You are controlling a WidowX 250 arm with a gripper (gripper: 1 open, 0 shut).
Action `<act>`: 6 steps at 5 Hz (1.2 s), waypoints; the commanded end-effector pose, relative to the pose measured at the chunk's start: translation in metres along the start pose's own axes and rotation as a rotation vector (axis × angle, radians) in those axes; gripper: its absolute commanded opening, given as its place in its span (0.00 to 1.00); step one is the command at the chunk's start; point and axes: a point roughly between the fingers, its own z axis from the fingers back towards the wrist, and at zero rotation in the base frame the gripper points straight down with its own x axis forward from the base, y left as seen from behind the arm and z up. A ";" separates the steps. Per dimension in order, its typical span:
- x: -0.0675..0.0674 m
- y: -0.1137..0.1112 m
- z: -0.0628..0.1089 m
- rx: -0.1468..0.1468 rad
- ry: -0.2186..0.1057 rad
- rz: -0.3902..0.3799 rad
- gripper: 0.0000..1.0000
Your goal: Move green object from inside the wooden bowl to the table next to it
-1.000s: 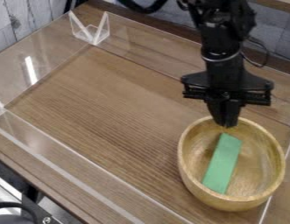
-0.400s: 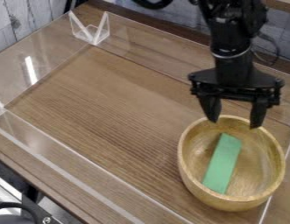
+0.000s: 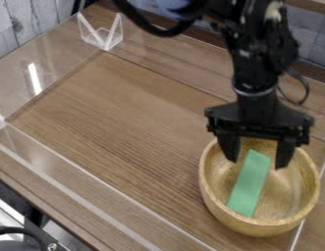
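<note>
My open fingers, above the green block's upper end point(image 3: 255, 158), would miss; lower first.
The green object point(image 3: 251, 183), a flat elongated block, lies tilted inside the wooden bowl point(image 3: 219, 199) at the right front of the table point(image 3: 112, 118). My gripper point(image 3: 259, 152) points down over the far half of the bowl, open, with one finger point(image 3: 232, 147) left of the block's upper end and the other at its right. Nothing is between the jaws, and the block's far tip sits just below them. The black arm rises behind it to the top of the frame.
Low clear acrylic walls point(image 3: 47, 167) run along the table's left and front edges. A clear bracket point(image 3: 102, 32) stands at the far left corner. Bare wood-grain surface stretches left of the bowl.
The gripper went from shut to wide open, then sank and shifted slightly toward the camera, so its fingers now straddle the block's far end over the bowl.
</note>
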 end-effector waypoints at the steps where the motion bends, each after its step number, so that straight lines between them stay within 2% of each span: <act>1: 0.004 -0.005 -0.008 0.003 -0.014 -0.019 1.00; 2: 0.004 -0.003 -0.021 0.023 0.005 -0.037 1.00; 3: 0.003 -0.004 -0.027 0.038 0.007 -0.015 1.00; 4: 0.002 -0.005 -0.031 0.050 0.004 0.010 0.00; 6: -0.008 -0.026 0.012 0.010 0.006 -0.164 0.00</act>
